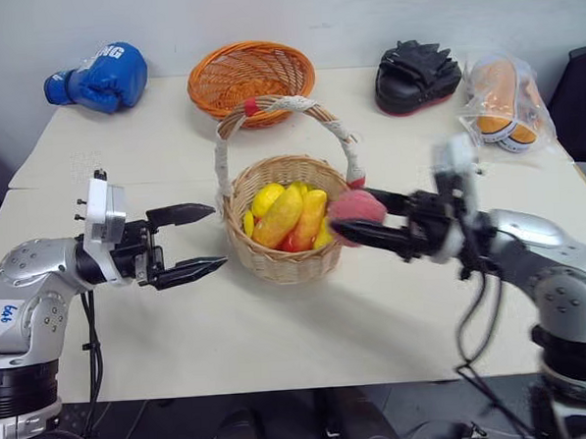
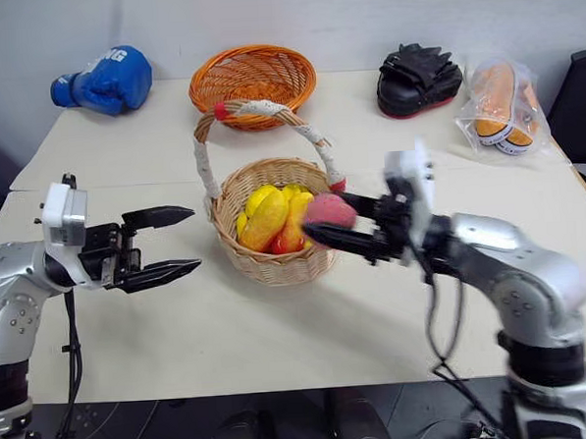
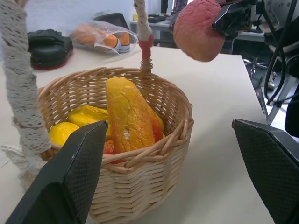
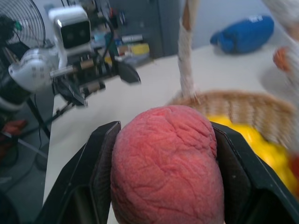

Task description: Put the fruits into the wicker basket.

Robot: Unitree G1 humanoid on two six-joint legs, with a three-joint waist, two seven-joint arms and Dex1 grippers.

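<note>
My right gripper should move the pink-red peach about 9 cm across, over the basket's opening, and lower it about 1 cm before it releases it. The peach is hanging short of the wicker basket's opening [image 1: 291, 210], outside the basket's rim.
The tan wicker basket [image 1: 285, 247] with its tall white-wrapped handle stands mid-table. Inside it lie two yellow-orange mangoes [image 1: 295, 216] and several yellow fruits [image 1: 265, 196]. My right gripper [image 1: 364, 217] is shut on a pink-red peach [image 1: 357, 207], holding it level at the basket's right rim, above the table. The peach [image 4: 167, 164] sits squeezed between both black fingers. To the left of the basket my left gripper [image 1: 198, 241] hangs open and empty, pointing at the basket wall.
A shallow orange basket [image 1: 251, 76] sits behind the wicker one. A blue boxing glove [image 1: 99, 78] lies at the back left, a black mitt [image 1: 416, 75] and a bag of orange items [image 1: 506, 102] at the back right.
</note>
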